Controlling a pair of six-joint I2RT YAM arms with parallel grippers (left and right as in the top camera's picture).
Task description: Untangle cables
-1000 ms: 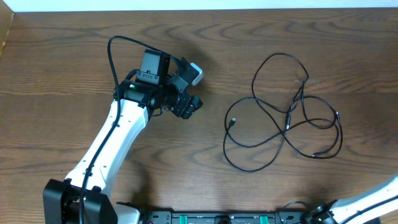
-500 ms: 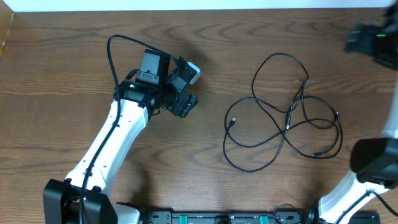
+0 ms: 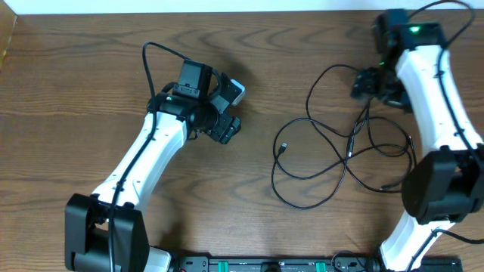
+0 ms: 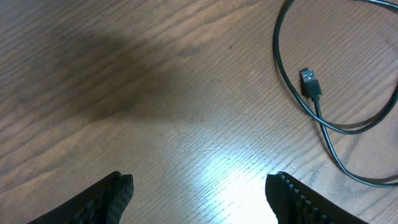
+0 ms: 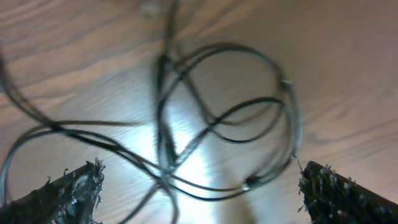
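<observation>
My right gripper is going to pick up the cable at the far side of the tangle next. It will lift the cable and pull it to the right, with the loops still crossing on the table.
The cables [image 3: 350, 146] are thin black cords lying in a loose tangle of loops on the right half of the wooden table, with a small plug [image 3: 282, 148] at the left end. My right gripper [image 3: 364, 83] hovers open over the top of the tangle. In the right wrist view the crossing loops [image 5: 165, 124] lie blurred below its spread fingertips, with nothing in the gripper [image 5: 202, 186]. My left gripper [image 3: 240, 108] is open over bare wood left of the cables. Its wrist view shows one cable [image 4: 278, 56] and the plug [image 4: 310, 82] ahead of the gripper [image 4: 200, 193].
The wooden table [image 3: 76, 91] runs to a pale edge at the back. A black rail with green connectors [image 3: 265, 264] lies along the front edge. The left arm's own thick black cable [image 3: 147, 64] arcs above its wrist.
The right arm has swung in from the lower right and now hangs over the top of the tangle. The left arm has shifted slightly to the right. The cables have not moved.
</observation>
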